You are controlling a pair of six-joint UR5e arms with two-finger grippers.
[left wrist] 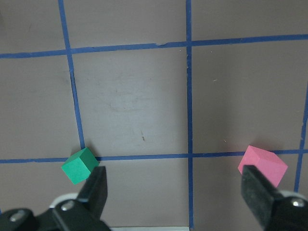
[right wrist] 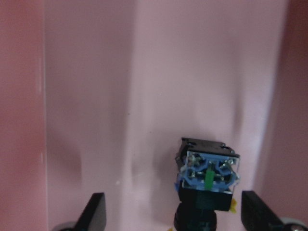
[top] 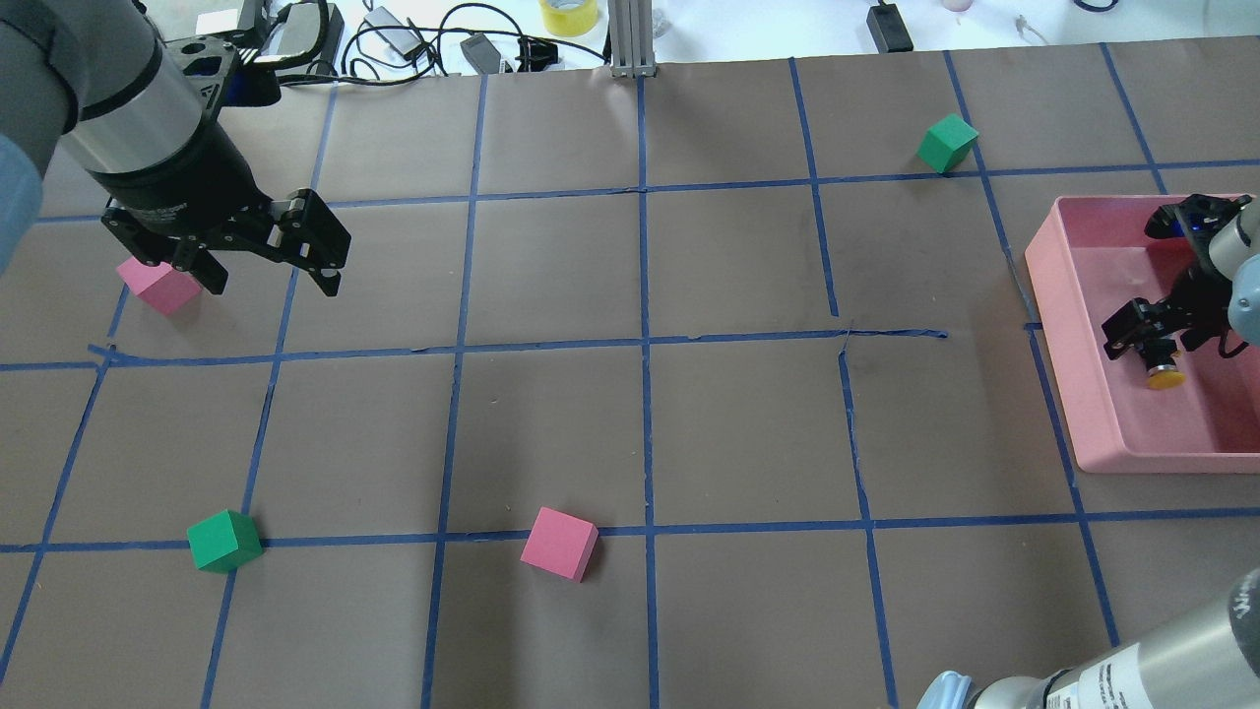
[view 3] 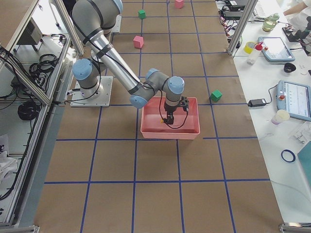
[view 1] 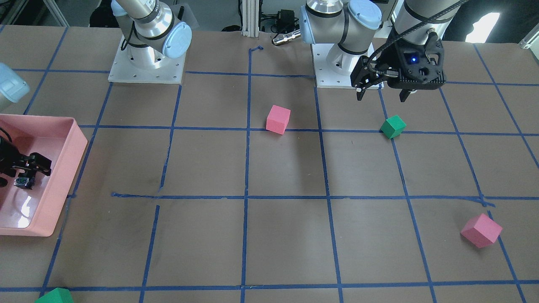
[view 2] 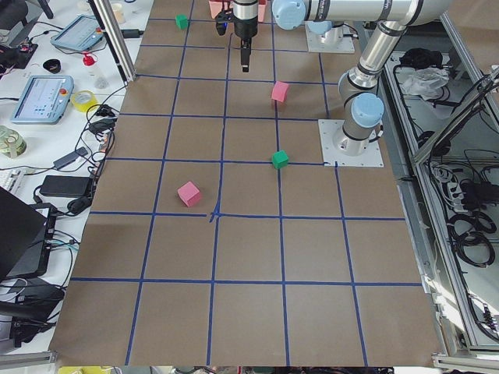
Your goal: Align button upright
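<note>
My right gripper grabs the button by its black body (view 1: 24,182) (right wrist: 204,198) next, to set the button upright.
The button (right wrist: 208,175) lies in the pink tray (top: 1083,295), its blue terminal base toward the right wrist camera and its black body below. The yellow cap shows in the overhead view (top: 1165,375). My right gripper (right wrist: 175,216) is low inside the tray and open. Its fingers (right wrist: 95,211) stand on either side of the button without touching it. It also shows in the front view (view 1: 29,168). My left gripper (top: 271,281) is open and empty, high above the table, also seen in the left wrist view (left wrist: 175,192).
Foam cubes lie on the blue-taped brown table: pink (top: 157,284), green (top: 224,540), pink (top: 559,544) and green (top: 947,143). The tray's walls (view 1: 63,176) surround the right gripper. Cables and tape rolls lie beyond the table's far edge.
</note>
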